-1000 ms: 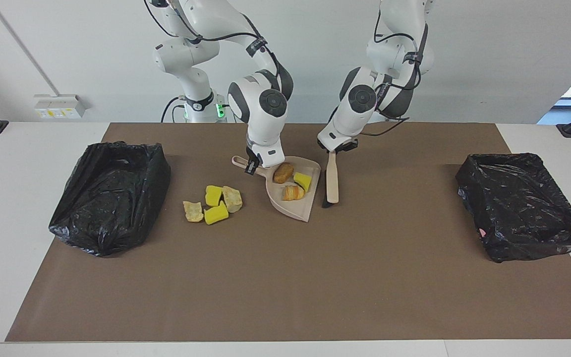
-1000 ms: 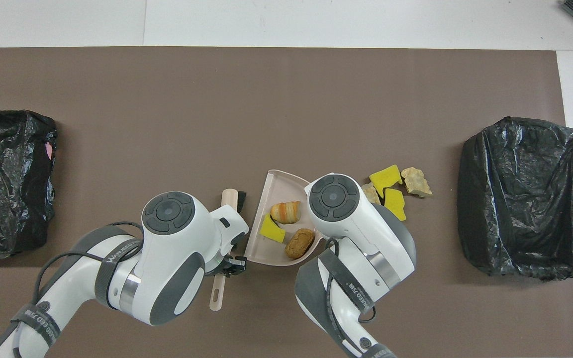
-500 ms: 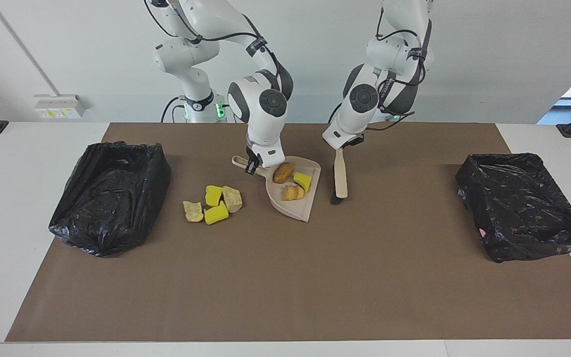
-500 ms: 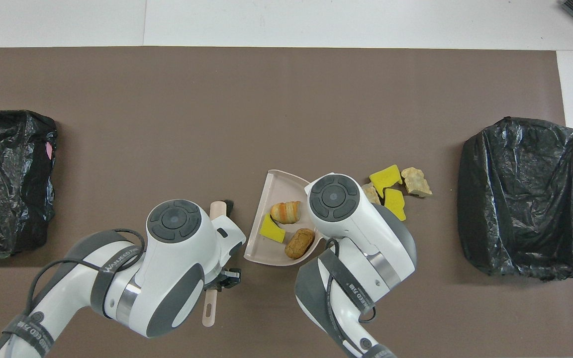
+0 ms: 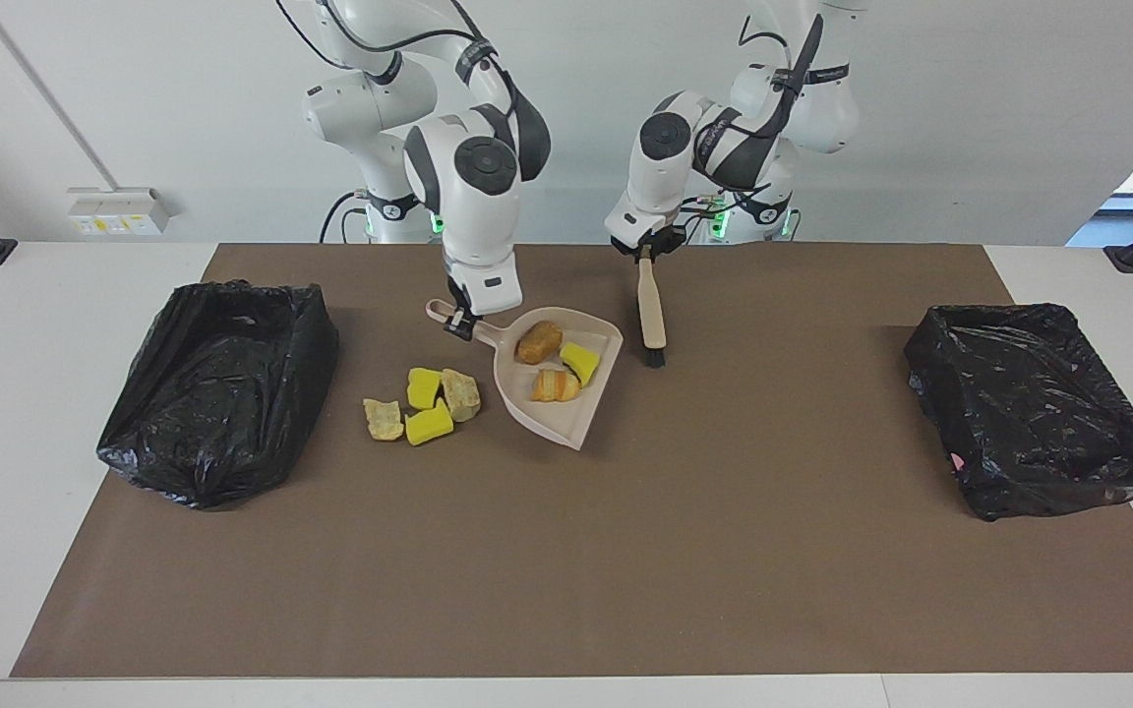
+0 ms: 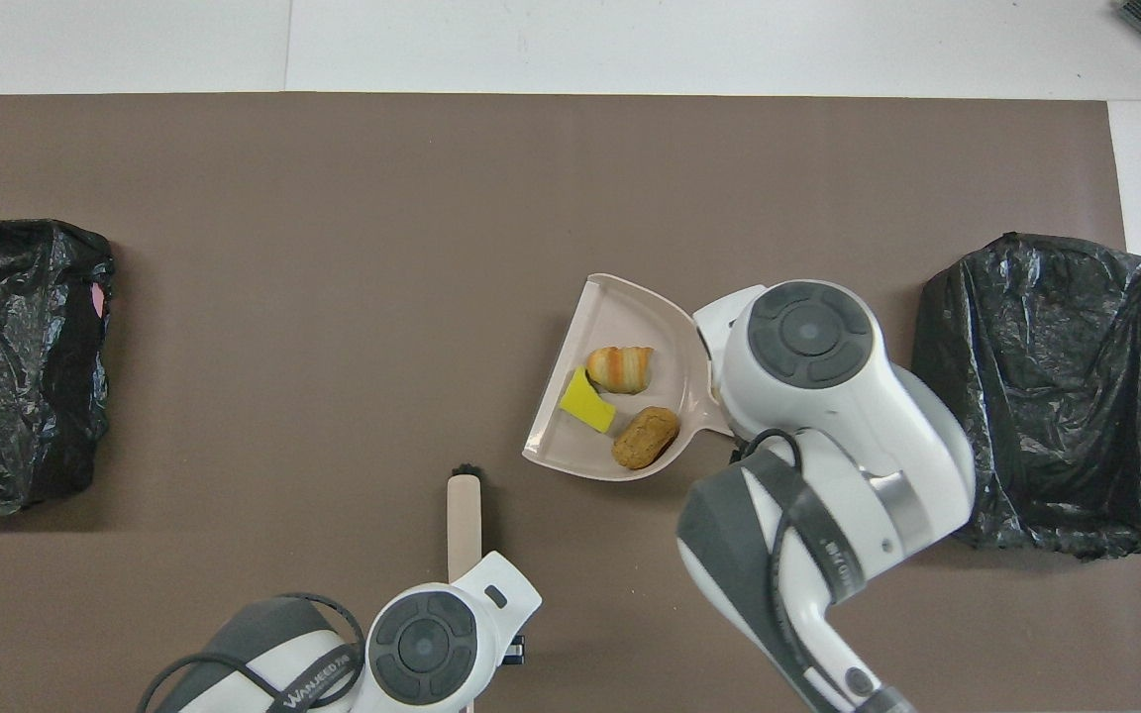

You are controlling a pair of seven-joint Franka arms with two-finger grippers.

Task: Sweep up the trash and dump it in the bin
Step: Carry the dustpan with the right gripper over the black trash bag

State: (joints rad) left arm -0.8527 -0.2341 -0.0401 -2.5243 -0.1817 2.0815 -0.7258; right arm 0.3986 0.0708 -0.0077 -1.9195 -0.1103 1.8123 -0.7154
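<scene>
The brush's bristles are above the brown mat in the overhead view, but it's too early to let go; my left gripper should keep holding the brush. It needs to move about 9 cm diagonally to my right and back toward my base and lower about 2 cm first, then release the brush.
My right gripper [image 5: 458, 322] is shut on the handle of the beige dustpan [image 5: 559, 421], which it holds just above the mat. In the pan [image 6: 620, 317] lie three pieces of trash: a brown lump [image 5: 537, 341], a yellow sponge piece [image 5: 581, 361] and an orange-striped lump [image 5: 555, 385]. More trash lies on the mat beside the pan: two yellow sponge pieces [image 5: 427, 425] and two tan lumps [image 5: 385, 418]; the right arm hides them in the overhead view. My left gripper [image 5: 643, 250] is shut on the beige brush [image 5: 650, 313], whose bristles hang down over the mat.
A bin lined with a black bag [image 5: 222, 388] stands at the right arm's end of the brown mat. A second black-lined bin [image 5: 1034, 403] stands at the left arm's end. White table shows around the mat.
The right gripper has lifted the dustpan with its three pieces and shifted it toward the right arm's end. The left arm has drawn the brush back toward me.
</scene>
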